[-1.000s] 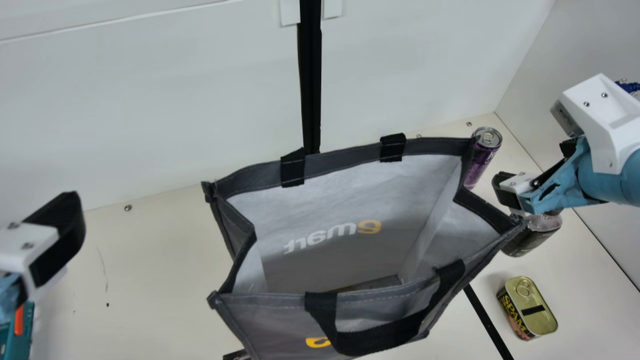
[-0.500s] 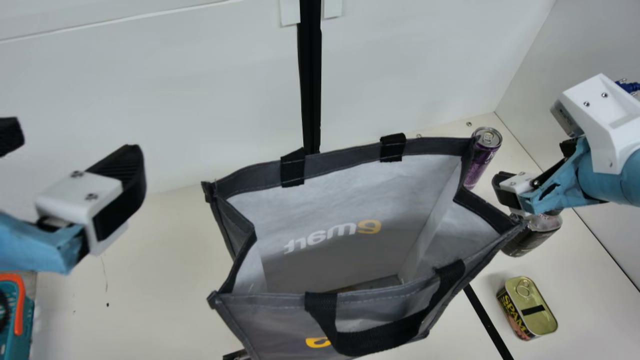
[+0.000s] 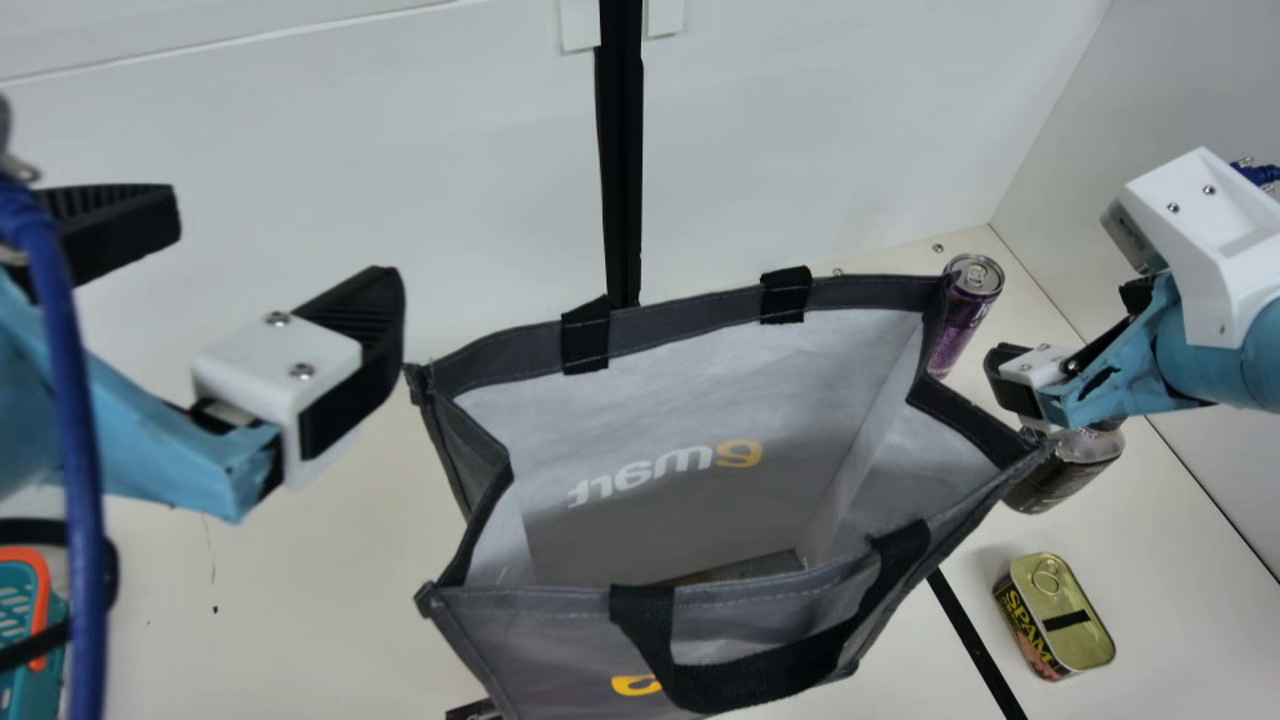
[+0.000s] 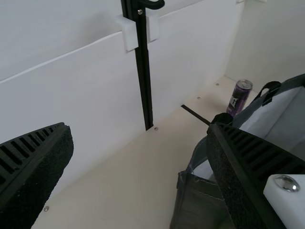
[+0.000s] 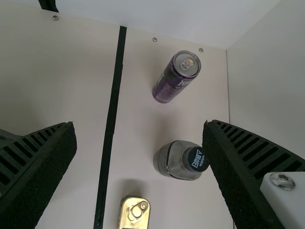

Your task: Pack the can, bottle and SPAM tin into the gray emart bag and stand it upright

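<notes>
Next, my left gripper grips the bag by its thin rim (image 3: 480, 370), since that stands upright and the bag's mouth (image 3: 708, 444) stands open.
My left gripper (image 3: 290, 240) is open in the air left of the gray bag (image 3: 540, 600), which stands upright with its mouth open. In the left wrist view my left gripper (image 4: 140, 129) has one finger over the bag's edge (image 4: 198, 191). My right gripper (image 3: 1015, 385) is at the bag's right rim; in the right wrist view this gripper (image 5: 140, 126) stands open above the bottle. The purple can (image 3: 965, 320) stands behind the bag's right corner, the dark bottle (image 3: 1065, 470) right of it, and the SPAM tin (image 3: 1062, 615) nearer the front.
A teal basket (image 3: 40, 680) with an orange rim is at the left edge, partly behind the left arm's blue cable. White panels with a black post (image 3: 622, 150) rise behind the bag, and another white wall stands at the right.
My left gripper has moved right and somewhat up in the main view, towards the bag, and more of its arm has come into sight. The right arm, bag, can, bottle and tin have stayed put.
</notes>
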